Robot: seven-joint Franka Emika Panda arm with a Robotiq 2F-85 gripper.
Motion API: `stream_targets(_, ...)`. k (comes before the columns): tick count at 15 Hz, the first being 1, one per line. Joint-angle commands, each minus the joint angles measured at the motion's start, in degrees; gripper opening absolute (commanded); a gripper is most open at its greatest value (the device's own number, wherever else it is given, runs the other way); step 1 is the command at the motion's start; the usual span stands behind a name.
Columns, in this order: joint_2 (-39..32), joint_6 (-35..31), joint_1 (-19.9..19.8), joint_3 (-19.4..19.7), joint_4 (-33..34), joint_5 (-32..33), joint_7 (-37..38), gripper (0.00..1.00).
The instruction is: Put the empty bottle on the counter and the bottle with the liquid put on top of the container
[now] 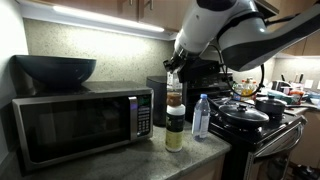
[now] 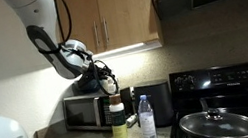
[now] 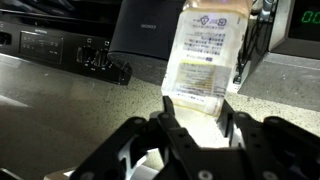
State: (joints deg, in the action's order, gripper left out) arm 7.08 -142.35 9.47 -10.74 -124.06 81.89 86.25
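My gripper opens next, since the bottle is upright with its base on the container's lid, so the bottle would stay standing.
The bottle with the liquid [image 1: 175,97], amber-brown low down, stands upright on the white lid of the container [image 1: 175,132], a yellowish-green jar on the counter [image 1: 150,162]. Both also show in an exterior view: the bottle [image 2: 116,107] and the container [image 2: 120,131]. My gripper [image 1: 175,76] comes down from above and its fingers close on the bottle's top. In the wrist view the labelled bottle [image 3: 202,55] sits between the jaws [image 3: 200,108]. The empty bottle [image 1: 201,117], blue-capped, stands on the counter beside the container and shows in both exterior views [image 2: 147,121].
A microwave [image 1: 80,122] with a dark bowl [image 1: 55,68] on top stands beside the container. A black appliance [image 2: 153,103] stands behind the bottles. A black stove [image 1: 262,125] holds a lidded pan [image 1: 243,113] just past the empty bottle.
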Motion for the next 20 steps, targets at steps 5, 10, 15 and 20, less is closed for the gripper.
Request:
stream_targets(5,1.23,2.61,0.71,-0.5,-1.21,-0.78,1.44,0.18)
stream_targets(10,1.17,4.84,1.24,-0.92,-1.2,-1.28,0.73,0.7)
stream_targets(15,1.31,5.49,1.55,-0.87,-1.21,-1.45,1.16,0.99)
stream_targets(20,1.43,5.44,1.54,-0.84,-1.19,-1.38,1.13,1.0)
